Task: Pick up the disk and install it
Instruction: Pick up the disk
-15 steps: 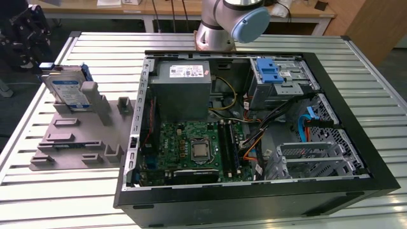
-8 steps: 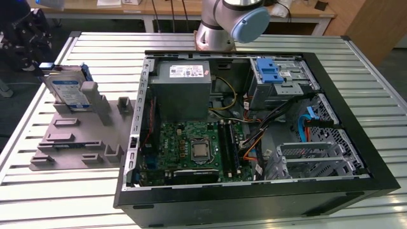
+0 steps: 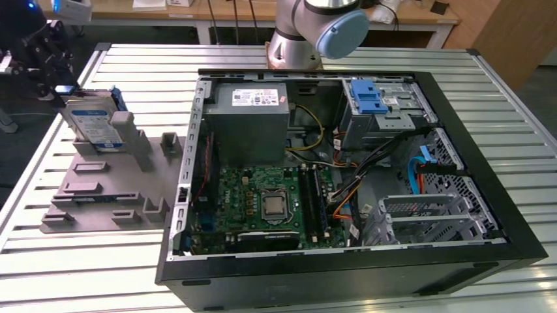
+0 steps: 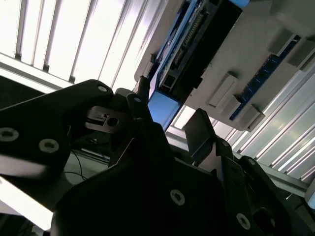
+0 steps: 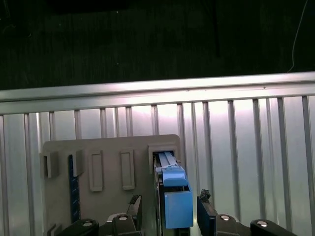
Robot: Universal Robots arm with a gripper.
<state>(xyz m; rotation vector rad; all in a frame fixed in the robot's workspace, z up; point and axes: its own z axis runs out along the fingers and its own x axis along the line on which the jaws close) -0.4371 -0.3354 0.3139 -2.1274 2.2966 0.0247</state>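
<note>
The gripper grips the disk by its upper end with the blue bar (image 3: 94,94) next, to install the disk in the computer case.
The disk (image 3: 94,125) stands on its edge in a slot at the back of a grey holder plate (image 3: 96,195), on the exterior view's left; its blue-and-white label faces the camera. My black gripper (image 3: 51,77) is just behind the disk's upper end. In the first wrist view the disk's blue rail (image 5: 175,196) lies between my two fingertips (image 5: 135,202), with a small gap on each side. The gripper (image 5: 170,204) is open and straddles the disk's end. In the second wrist view the blue rail end (image 4: 161,105) sits between the black fingers (image 4: 201,129).
An open computer case (image 3: 487,215) fills the middle of the ribbed metal table (image 3: 70,274). Inside it are a grey power supply (image 3: 252,124), a green motherboard (image 3: 261,202) and a silver cage with a blue latch (image 3: 370,98). The arm's base (image 3: 301,39) stands behind the case.
</note>
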